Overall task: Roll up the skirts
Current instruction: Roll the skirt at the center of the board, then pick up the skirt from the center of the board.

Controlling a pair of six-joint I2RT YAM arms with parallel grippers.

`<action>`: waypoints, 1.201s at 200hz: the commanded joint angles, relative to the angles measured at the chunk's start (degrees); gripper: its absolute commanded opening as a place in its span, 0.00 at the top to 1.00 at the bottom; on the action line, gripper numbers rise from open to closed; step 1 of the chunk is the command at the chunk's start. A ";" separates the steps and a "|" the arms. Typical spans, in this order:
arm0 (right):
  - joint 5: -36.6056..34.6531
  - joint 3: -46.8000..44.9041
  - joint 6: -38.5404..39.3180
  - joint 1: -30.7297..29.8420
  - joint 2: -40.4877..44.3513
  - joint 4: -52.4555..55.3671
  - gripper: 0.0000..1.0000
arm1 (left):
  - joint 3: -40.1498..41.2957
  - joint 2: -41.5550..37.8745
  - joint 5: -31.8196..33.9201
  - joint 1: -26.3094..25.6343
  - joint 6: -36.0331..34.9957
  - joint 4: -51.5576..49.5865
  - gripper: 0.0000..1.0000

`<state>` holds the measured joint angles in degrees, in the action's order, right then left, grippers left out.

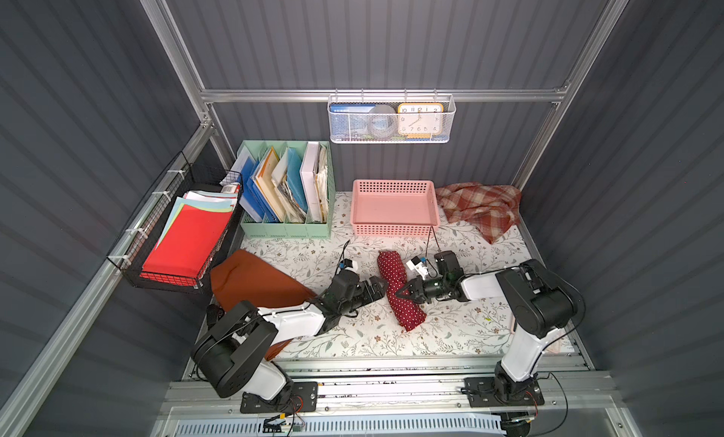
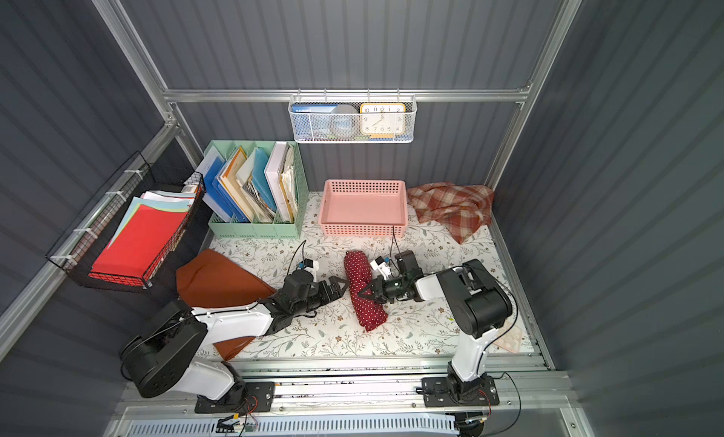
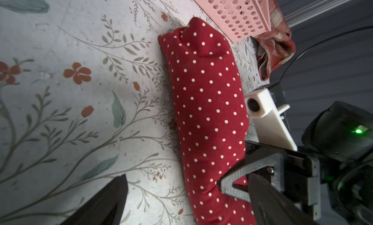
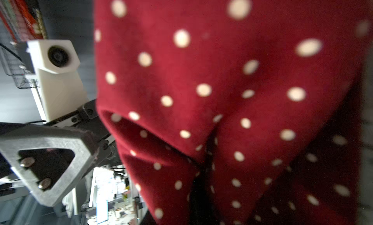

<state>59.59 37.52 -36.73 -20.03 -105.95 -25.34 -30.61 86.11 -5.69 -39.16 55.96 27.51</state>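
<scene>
I will next grab across the middle of the rolled polka-dot skirt with my left gripper, opposite my right gripper, to keep the skirt rolled while I carry it to the pink basket.
The dark red polka-dot skirt lies as a roll on the floral mat, also seen up close in the left wrist view. My right gripper comes in from the right and is shut on a bunched fold of this skirt. My left gripper stands open at the roll's left side, its fingertips spread apart and gripping nothing. The rust-orange skirt lies flat at front left, partly under my left arm. The plaid skirt is crumpled in the back right corner.
A pink basket stands just behind the roll. A green file holder with folders is at back left. A black wire basket with red paper hangs on the left rail. A white mesh basket hangs on the back wall.
</scene>
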 commanded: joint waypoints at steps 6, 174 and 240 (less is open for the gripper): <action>1.04 -3.10 -9.97 2.91 -5.69 -11.60 1.00 | -2.36 3.67 -1.32 -1.10 1.48 4.81 0.01; -5.36 -2.19 -8.97 5.45 -11.95 -4.16 1.00 | -17.17 27.06 -0.08 -4.61 0.43 11.34 0.08; -6.67 -1.56 -8.14 5.38 -11.87 -2.70 1.00 | -18.45 37.23 -9.57 -5.38 3.30 22.73 0.74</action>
<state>64.36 37.30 -46.74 -13.98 -113.84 -38.02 -49.39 118.72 -7.84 -42.65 57.58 49.74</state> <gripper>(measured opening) 0.166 0.332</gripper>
